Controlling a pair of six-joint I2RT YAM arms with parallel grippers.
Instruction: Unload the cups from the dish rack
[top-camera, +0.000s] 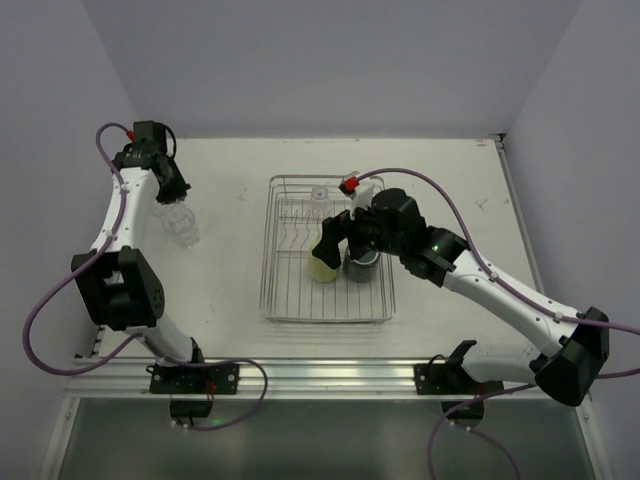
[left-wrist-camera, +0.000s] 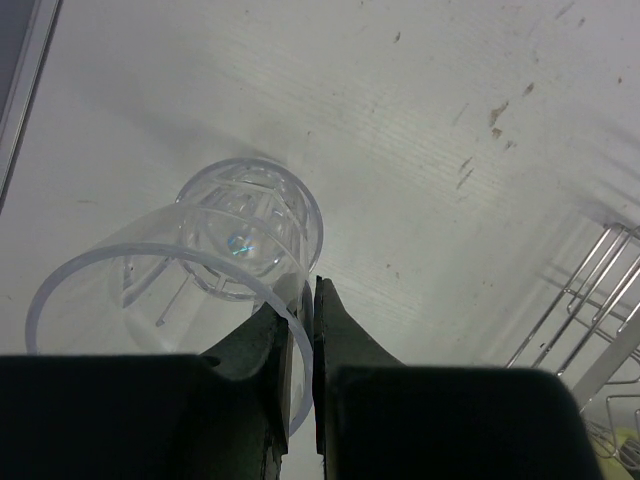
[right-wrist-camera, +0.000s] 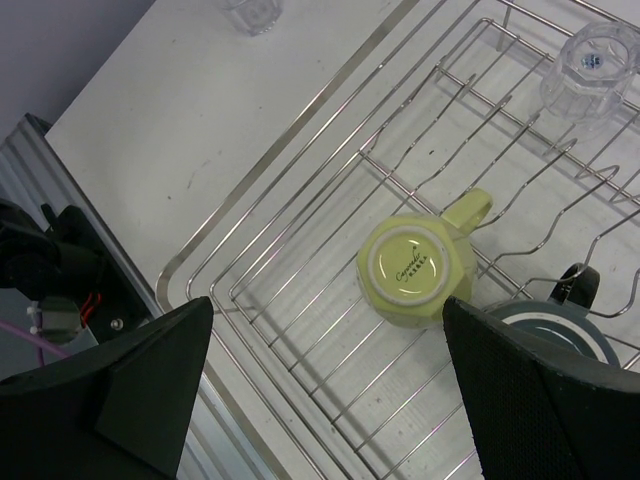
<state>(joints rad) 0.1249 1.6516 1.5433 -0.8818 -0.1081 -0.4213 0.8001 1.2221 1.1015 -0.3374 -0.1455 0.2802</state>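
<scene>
My left gripper needs to keep holding the held tumbler and lower it about 6 cm into the second tumbler before letting go, because its base is in line with the second tumbler's opening but is tilted above it.
The silver wire dish rack (top-camera: 290, 300) stands mid-table. In it are an upside-down pale yellow cup (right-wrist-camera: 412, 270), a dark grey mug (right-wrist-camera: 556, 326) beside it, and an upside-down clear tumbler (right-wrist-camera: 592, 62) at the far end. My right gripper (right-wrist-camera: 330, 335) is open above the rack, with the yellow cup near its right finger; it also shows in the top view (top-camera: 334, 248). My left gripper (left-wrist-camera: 310, 292) is shut on the rim of a clear tumbler (left-wrist-camera: 150, 270), held just above a second clear tumbler (left-wrist-camera: 250, 225) that stands on the table left of the rack.
The rack's corner (left-wrist-camera: 590, 300) shows at the right edge of the left wrist view. The rack's upright plate prongs (right-wrist-camera: 470, 150) stand between the yellow cup and the far tumbler. The table's left edge (left-wrist-camera: 25, 90) is close to the left gripper.
</scene>
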